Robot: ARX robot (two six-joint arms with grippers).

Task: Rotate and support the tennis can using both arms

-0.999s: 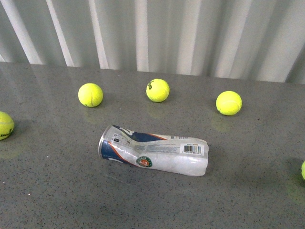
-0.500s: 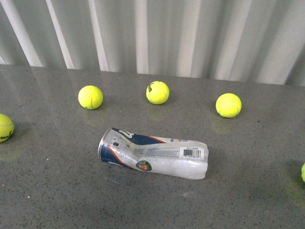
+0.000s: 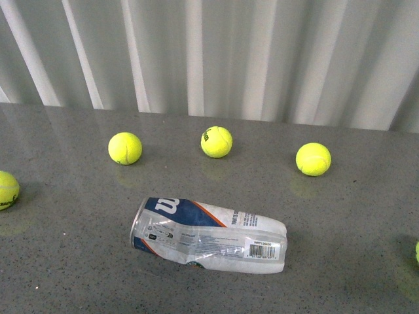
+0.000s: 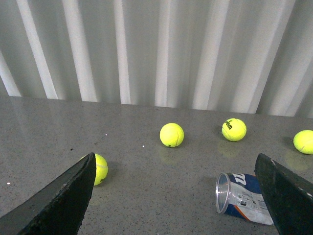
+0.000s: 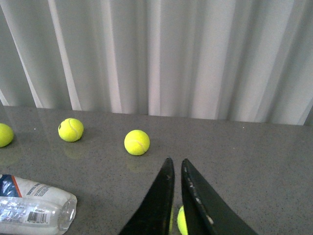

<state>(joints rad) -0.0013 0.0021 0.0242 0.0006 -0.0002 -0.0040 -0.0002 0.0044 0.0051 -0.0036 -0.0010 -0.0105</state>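
Observation:
The tennis can needs to be rotated and supported, so I should next grab it with my left gripper by its open rim (image 3: 137, 221) beside the navy label (image 3: 184, 212).
The tennis can (image 3: 208, 234) lies on its side on the grey table, open rim to the left, navy label with white W facing up, barcode near the closed end. No arm shows in the front view. In the left wrist view the can (image 4: 242, 198) rests partly behind one finger (image 4: 288, 196). My left gripper (image 4: 175, 156) is open wide and holds nothing. My right gripper (image 5: 177, 160) is shut and empty, well away from the can (image 5: 34, 205).
Yellow-green tennis balls sit beyond the can (image 3: 125, 148), (image 3: 216, 142), (image 3: 313, 159); another is at the left edge (image 3: 5, 190). One ball (image 5: 181, 220) lies just behind my right fingers. A white corrugated wall (image 3: 209, 52) closes the table's far side.
The can has rolled about its long axis: the W logo now faces up and the round emblem has gone underneath. The whole scene sits lower in the front view.

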